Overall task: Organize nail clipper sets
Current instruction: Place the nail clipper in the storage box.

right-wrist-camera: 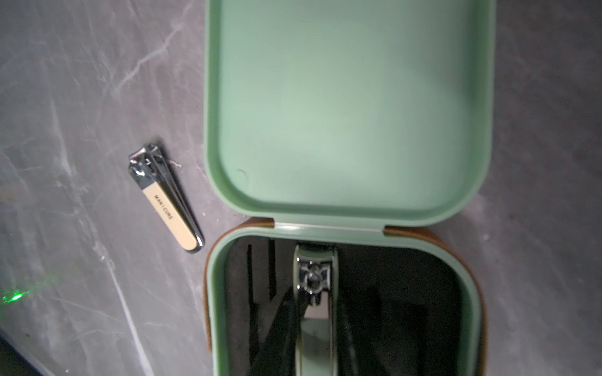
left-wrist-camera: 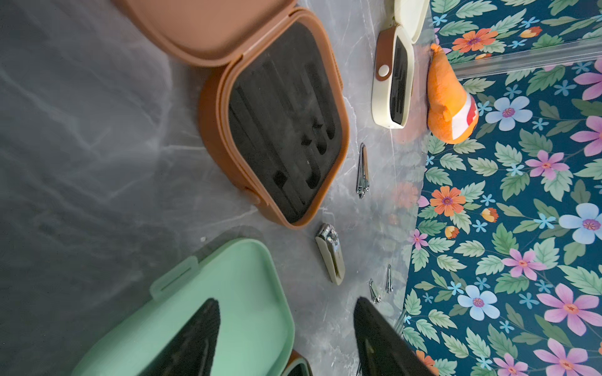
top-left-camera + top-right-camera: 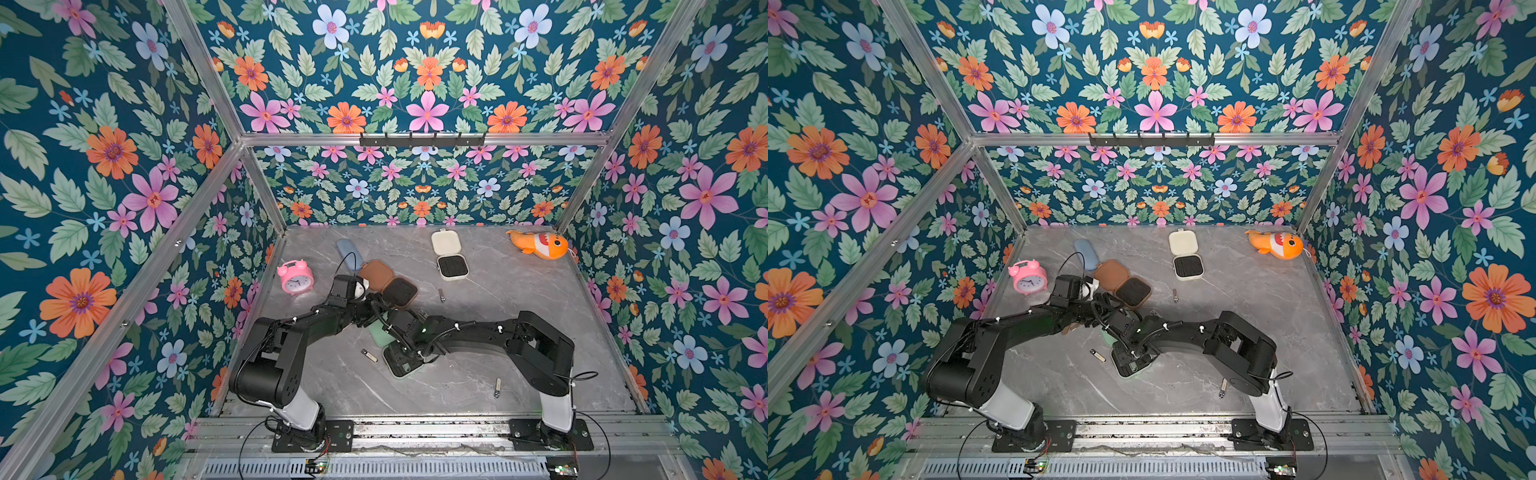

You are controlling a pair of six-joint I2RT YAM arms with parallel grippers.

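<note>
I need to let go of the clipper with my right gripper: the green clipper [image 1: 314,280] lies lengthwise in the insert, with its head just inside the rim on the hinge side.
The mint green case [image 1: 348,107] lies open under both arms, its lid flat and its black insert [image 1: 407,309] showing. My right gripper [image 1: 316,325] is shut on a green clipper [image 1: 314,280], held over that insert. My left gripper [image 2: 286,338] is open, one finger [image 2: 195,341] above the green lid [image 2: 211,309], the other past its edge. The brown case [image 3: 388,282] and the cream case [image 3: 449,253] lie open with empty black inserts. A beige clipper [image 1: 166,198] rests beside the green case. Silver clippers [image 3: 441,295] [image 3: 497,387] lie loose on the table.
A pink alarm clock [image 3: 295,277] stands at the left, a blue pouch [image 3: 350,253] behind the brown case, and an orange fish plush [image 3: 540,244] in the far right corner. A cream-backed clipper [image 2: 330,257] lies near the brown case. Floral walls close in three sides.
</note>
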